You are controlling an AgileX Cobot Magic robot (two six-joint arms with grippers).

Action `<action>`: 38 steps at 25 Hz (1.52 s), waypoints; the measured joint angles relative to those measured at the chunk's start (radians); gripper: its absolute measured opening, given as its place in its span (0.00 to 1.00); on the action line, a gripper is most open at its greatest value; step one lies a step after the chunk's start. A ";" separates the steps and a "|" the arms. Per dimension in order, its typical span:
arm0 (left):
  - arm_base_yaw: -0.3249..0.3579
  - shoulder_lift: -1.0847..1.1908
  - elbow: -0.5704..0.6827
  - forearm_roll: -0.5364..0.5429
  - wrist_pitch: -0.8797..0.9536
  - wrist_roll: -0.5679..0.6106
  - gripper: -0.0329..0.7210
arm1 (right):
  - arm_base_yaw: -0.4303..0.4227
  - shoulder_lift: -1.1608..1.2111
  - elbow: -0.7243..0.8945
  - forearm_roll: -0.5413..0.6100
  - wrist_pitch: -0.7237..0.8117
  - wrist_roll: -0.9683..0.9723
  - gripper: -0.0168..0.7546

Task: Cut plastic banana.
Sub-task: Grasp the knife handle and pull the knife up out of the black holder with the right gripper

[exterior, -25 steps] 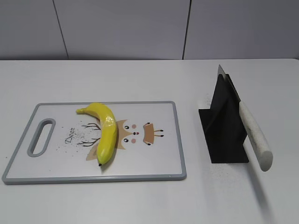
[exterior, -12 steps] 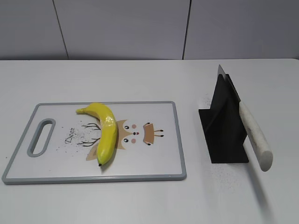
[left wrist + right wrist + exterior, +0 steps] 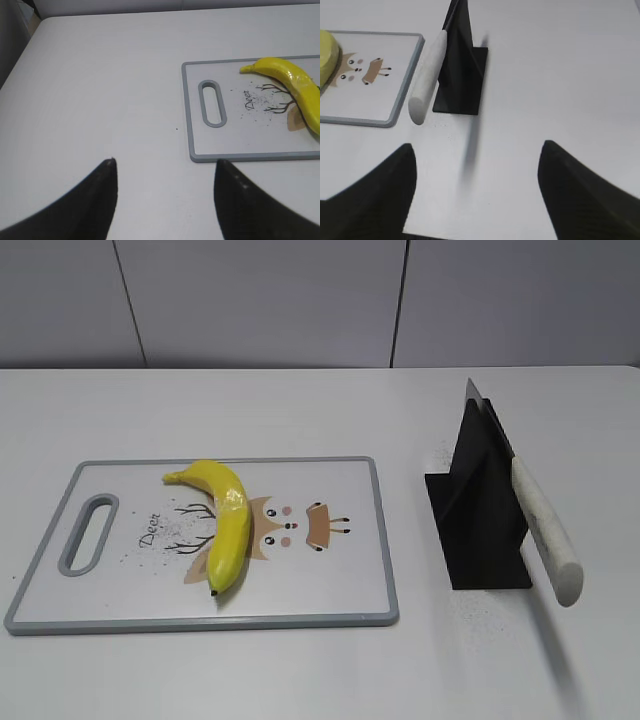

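Observation:
The knife's thin blade is bare along the top of the black stand, so my right gripper should grab the knife by its white handle next.
The plastic banana is glossy yellow, curved, and lies whole on the white cutting board with a grey rim and a deer drawing. It also shows in the left wrist view and partly in the right wrist view. A knife with a white handle rests in a black stand; both show in the right wrist view, the handle and the stand. My left gripper is open and empty over bare table left of the board. My right gripper is open and empty, short of the knife stand. Neither gripper shows in the exterior view.
The white table reaches a grey wall at the back. The board has a handle slot at its left end. The table's left edge shows in the left wrist view.

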 joint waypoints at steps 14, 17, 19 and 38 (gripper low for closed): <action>0.000 0.000 0.000 0.000 0.000 0.000 0.82 | 0.027 0.631 -0.305 0.029 0.021 0.000 0.67; 0.000 0.000 0.000 0.000 0.000 0.000 0.82 | 0.156 0.728 -0.344 -0.009 0.014 0.027 0.67; 0.000 0.000 0.000 0.000 0.000 0.000 0.82 | 0.263 0.787 -0.372 -0.084 0.014 0.107 0.67; 0.000 0.000 0.000 0.000 0.000 0.000 0.82 | 0.394 1.377 -0.455 -0.120 -0.079 0.410 0.66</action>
